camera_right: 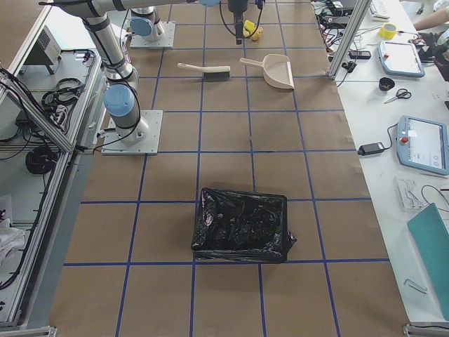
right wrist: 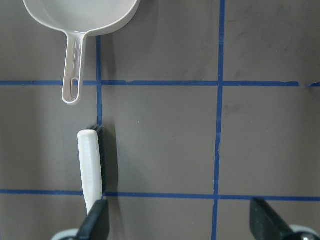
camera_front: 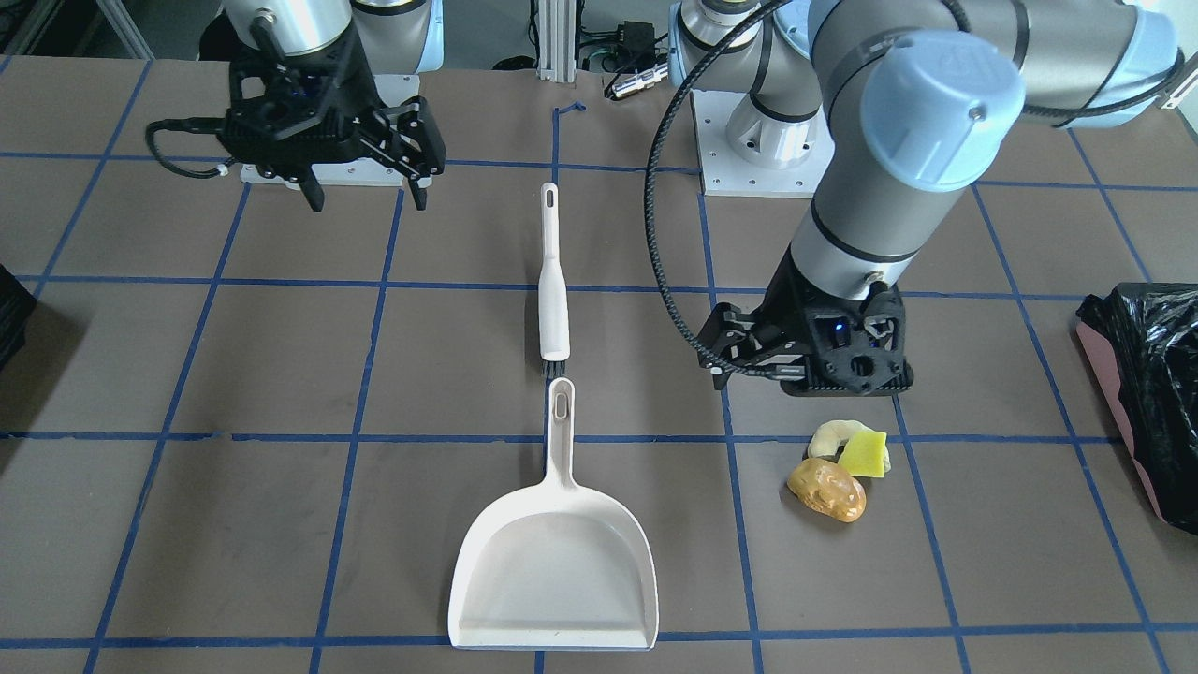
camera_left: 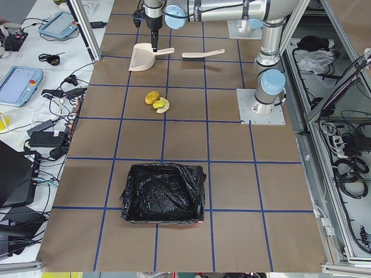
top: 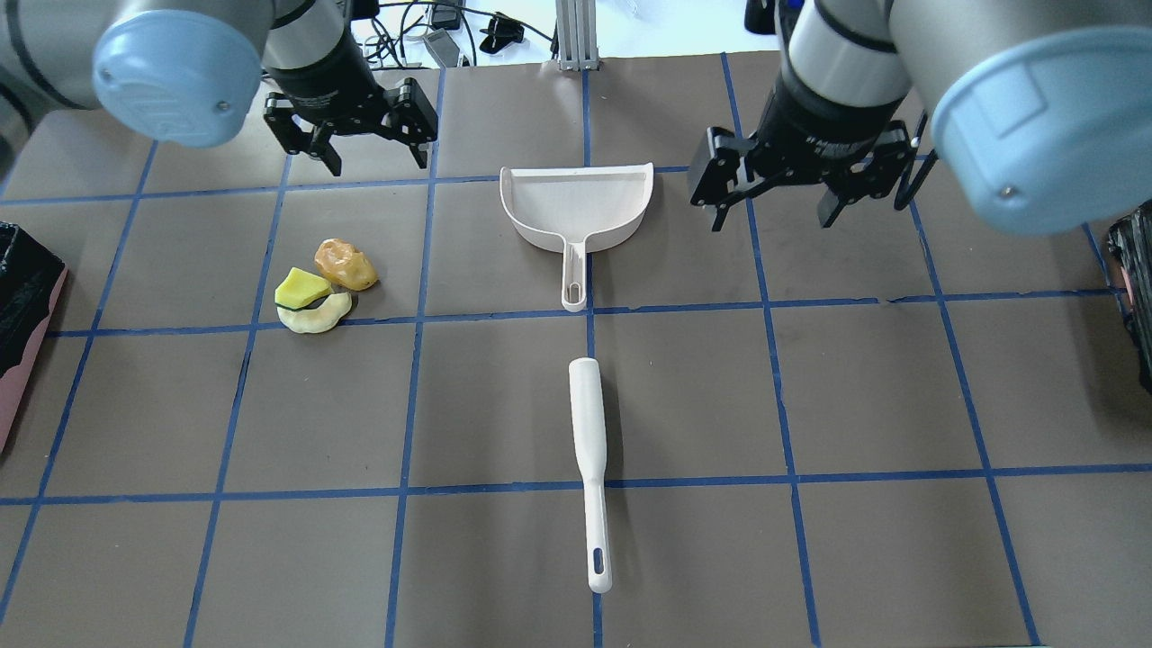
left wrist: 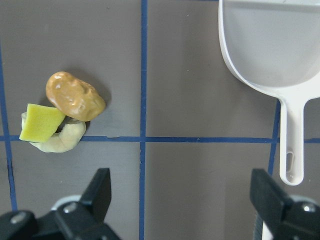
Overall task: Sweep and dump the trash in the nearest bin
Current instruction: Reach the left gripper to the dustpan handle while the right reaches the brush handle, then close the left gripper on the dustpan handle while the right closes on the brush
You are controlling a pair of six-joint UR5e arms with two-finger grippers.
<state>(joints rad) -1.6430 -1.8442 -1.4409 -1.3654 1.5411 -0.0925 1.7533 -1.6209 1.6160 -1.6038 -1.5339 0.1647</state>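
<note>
The left gripper needs to scoop up the trash (camera_front: pixel 840 472) for the bin next, so it should grab the cream-white dustpan by its handle (camera_front: pixel 561 432).
The trash lies in one cluster on the table: a glossy orange-brown lump (camera_front: pixel 826 490) (top: pixel 345 264) (left wrist: pixel 75 96), a yellow-green wedge (camera_front: pixel 865 454) (top: pixel 300 287) (left wrist: pixel 41 122) and a pale cream curved piece (camera_front: pixel 831 436) (top: pixel 319 317) (left wrist: pixel 62 140). The nearest bin (camera_front: pixel 1142 374) (top: pixel 22 297) (camera_left: pixel 164 194), pink-sided with a black bag, stands at the table's end on my left. My left gripper (top: pixel 378 165) (camera_front: pixel 814 370) (left wrist: pixel 180 175) hangs open and empty above the table near the trash. My right gripper (top: pixel 772 223) (camera_front: pixel 369 204) (right wrist: pixel 178 210) is open and empty, right of the dustpan.
A cream-white dustpan (top: pixel 576 202) (camera_front: pixel 552 571) (left wrist: pixel 270 45) lies mid-table, handle toward me. A white brush (top: pixel 589 450) (camera_front: pixel 553 290) (right wrist: pixel 91 170) lies in line with it, bristle end near the handle. A second black-bagged bin (camera_right: pixel 242 225) (top: pixel 1136 288) stands at my right.
</note>
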